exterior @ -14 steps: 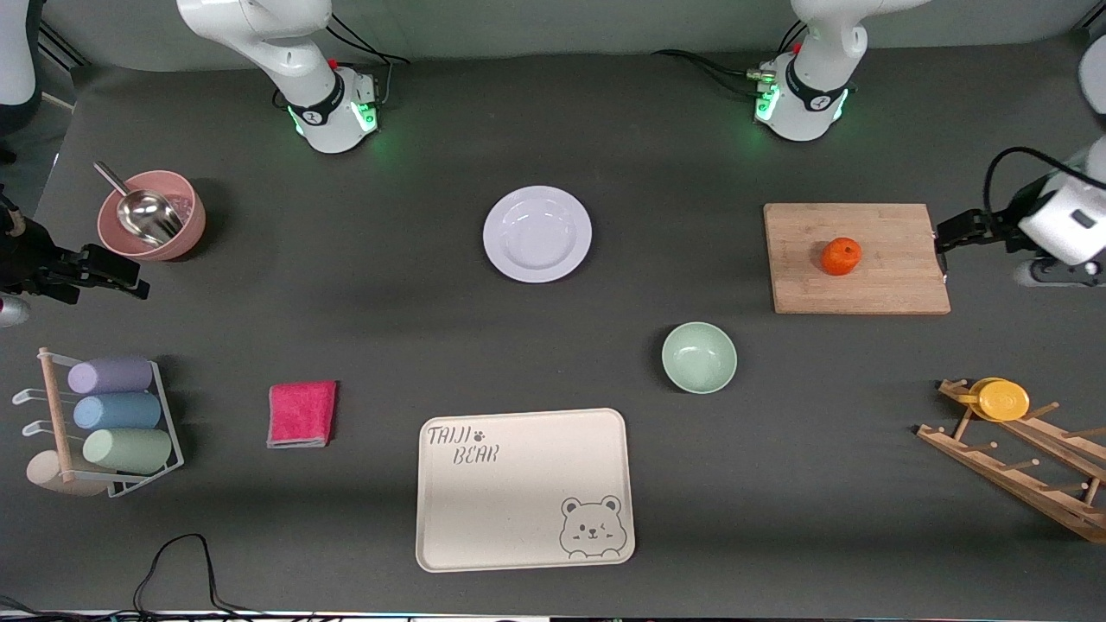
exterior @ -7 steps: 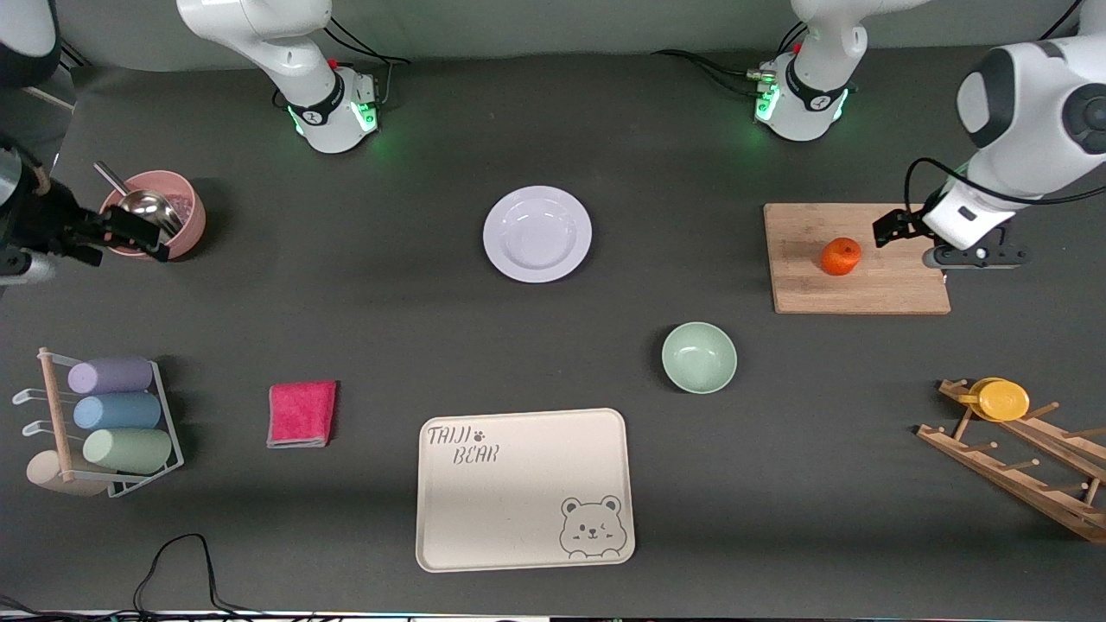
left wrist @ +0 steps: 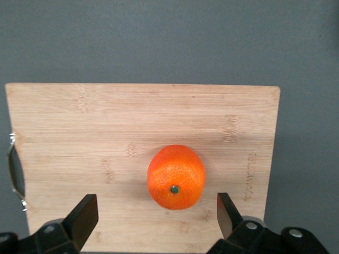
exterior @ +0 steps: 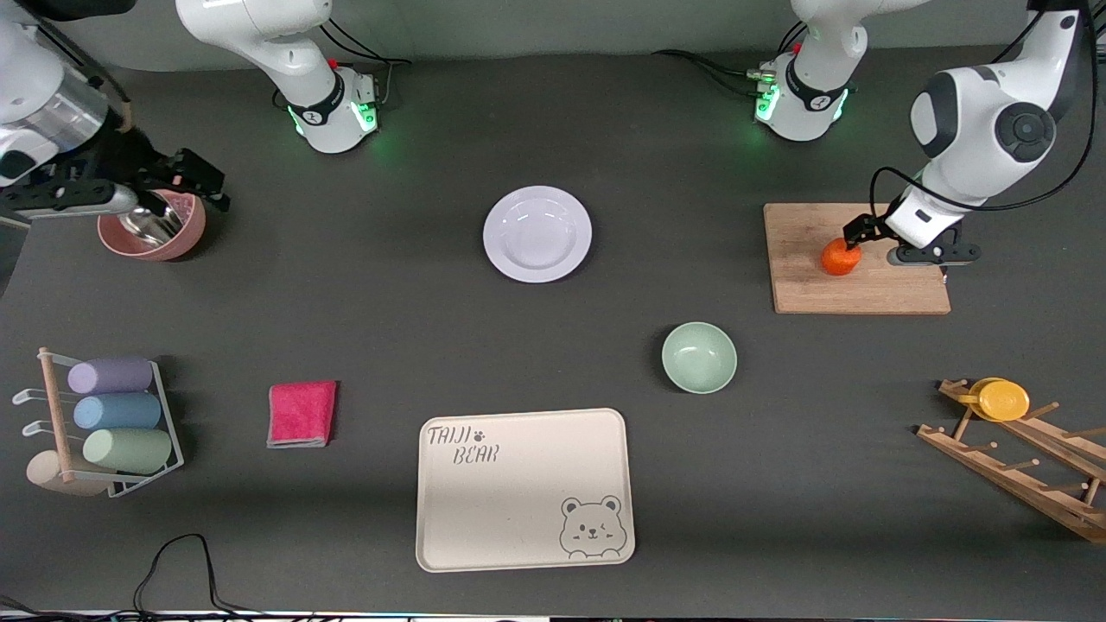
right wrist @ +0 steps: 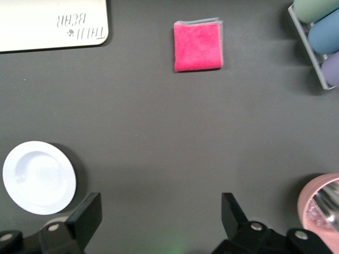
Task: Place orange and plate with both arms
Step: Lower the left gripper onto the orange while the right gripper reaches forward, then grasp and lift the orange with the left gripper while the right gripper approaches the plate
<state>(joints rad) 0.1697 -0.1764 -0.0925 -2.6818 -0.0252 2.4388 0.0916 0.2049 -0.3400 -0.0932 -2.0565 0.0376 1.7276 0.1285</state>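
Observation:
I need to set the orange on the white plate (exterior: 537, 233), so next I need to grip the orange (exterior: 839, 257) by its round sides with my left gripper.
The orange (exterior: 839, 257) sits on a wooden cutting board (exterior: 899, 289) at the left arm's end of the table; it also shows in the left wrist view (left wrist: 176, 177). My left gripper (exterior: 855, 231) is open just above the orange, its fingers (left wrist: 85, 218) wide apart and the fruit just ahead of the gap between them. The white plate (exterior: 537, 233) lies mid-table and shows in the right wrist view (right wrist: 38, 177). My right gripper (exterior: 194, 177) is open and empty in the air beside a pink bowl (exterior: 173, 242), well away from the plate.
The pink bowl holds a metal scoop. A pale green bowl (exterior: 699, 357), a cream bear-print tray (exterior: 524, 489) and a pink cloth (exterior: 301, 413) lie nearer the camera. A cup rack (exterior: 104, 425) and a wooden peg rack with a yellow mug (exterior: 1002, 400) stand at the table ends.
My left gripper has swung in from the table's end to over the orange. My right gripper has moved in past the pink bowl toward the middle. Both stay open.

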